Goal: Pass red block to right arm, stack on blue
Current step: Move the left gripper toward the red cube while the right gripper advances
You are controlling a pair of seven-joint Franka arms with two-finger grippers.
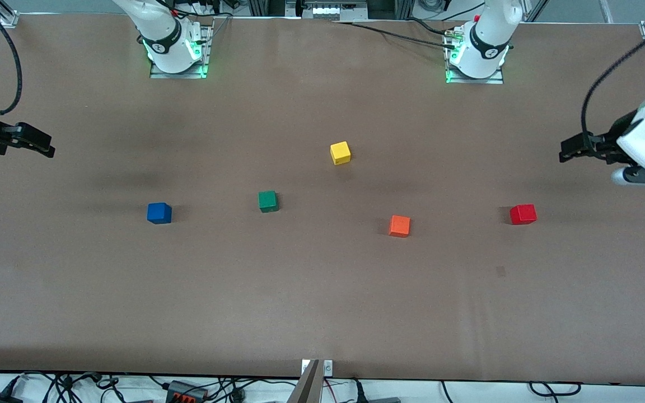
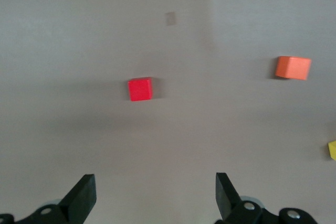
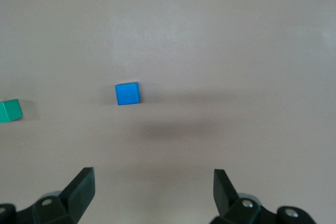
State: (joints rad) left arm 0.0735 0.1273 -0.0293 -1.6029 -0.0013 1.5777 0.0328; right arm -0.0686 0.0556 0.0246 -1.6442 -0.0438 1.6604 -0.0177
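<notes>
My left gripper will act next. It should grab the red block (image 1: 523, 214) by its opposite sides so that it can pass the block to my right gripper.
The red block (image 1: 523, 214) sits on the brown table toward the left arm's end; it also shows in the left wrist view (image 2: 140, 88). The blue cube (image 1: 159, 212) sits toward the right arm's end and shows in the right wrist view (image 3: 127, 93). My left gripper (image 1: 566, 150) hangs open and empty in the air above the table at its end, apart from the red block; its gap (image 2: 156, 195) shows only bare table. My right gripper (image 1: 48, 146) hangs open and empty above its end of the table, its gap (image 3: 154, 192) over bare table.
A green cube (image 1: 267, 201), an orange cube (image 1: 399, 225) and a yellow cube (image 1: 340, 153) lie between the blue and red ones, the yellow one farthest from the front camera. The arm bases (image 1: 174, 50) stand along the table's top edge.
</notes>
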